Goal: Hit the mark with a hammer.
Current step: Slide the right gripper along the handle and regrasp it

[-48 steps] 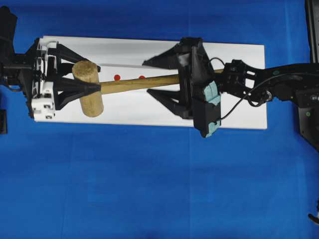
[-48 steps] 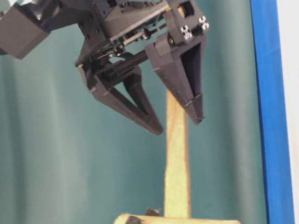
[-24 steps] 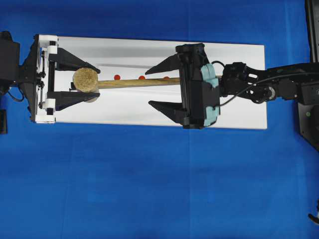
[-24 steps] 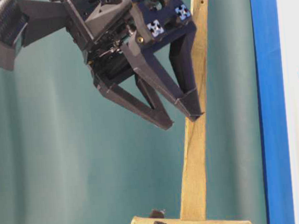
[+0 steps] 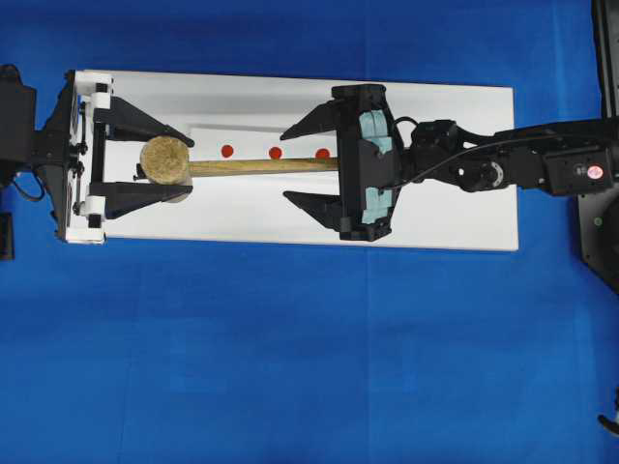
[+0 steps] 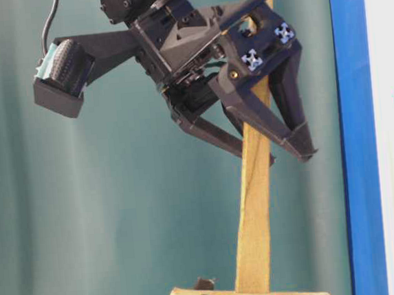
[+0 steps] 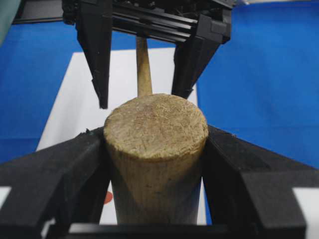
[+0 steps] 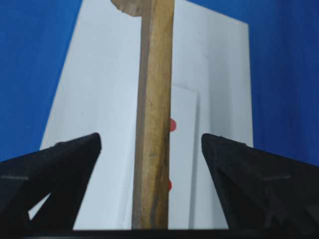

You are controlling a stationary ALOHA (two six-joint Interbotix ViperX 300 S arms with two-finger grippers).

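The hammer's thick head (image 5: 166,161) is already clamped on both sides by my left gripper's fingers, so my right gripper needs to grab the hammer by its slim handle next.
My left gripper (image 5: 145,162) is shut on the hammer's thick cylindrical head (image 5: 166,161), which stands end-up between the fingers (image 7: 55,169); the gripper (image 7: 155,164) clamps both sides of the head (image 7: 155,144). The slim handle (image 5: 261,166) runs right, above the board. My right gripper (image 5: 287,164) is open and straddles the handle (image 8: 154,149), with gaps on both sides of its midpoint (image 8: 151,138). Three red marks (image 5: 276,153) sit in a row on the white board just beyond the handle. Well above the table the right gripper (image 6: 287,155) hangs around the handle (image 6: 256,211).
A white board (image 5: 455,116) lies on the blue cloth (image 5: 309,348), with a smaller white sheet (image 5: 208,130) under the red marks. The right arm (image 5: 513,169) reaches in from the right edge. A black mount (image 5: 604,242) stands at the far right.
The hammer head has turned from lying sideways to end-up in the left gripper. The right gripper has rolled, shifted left around the handle, and its jaws have narrowed slightly.
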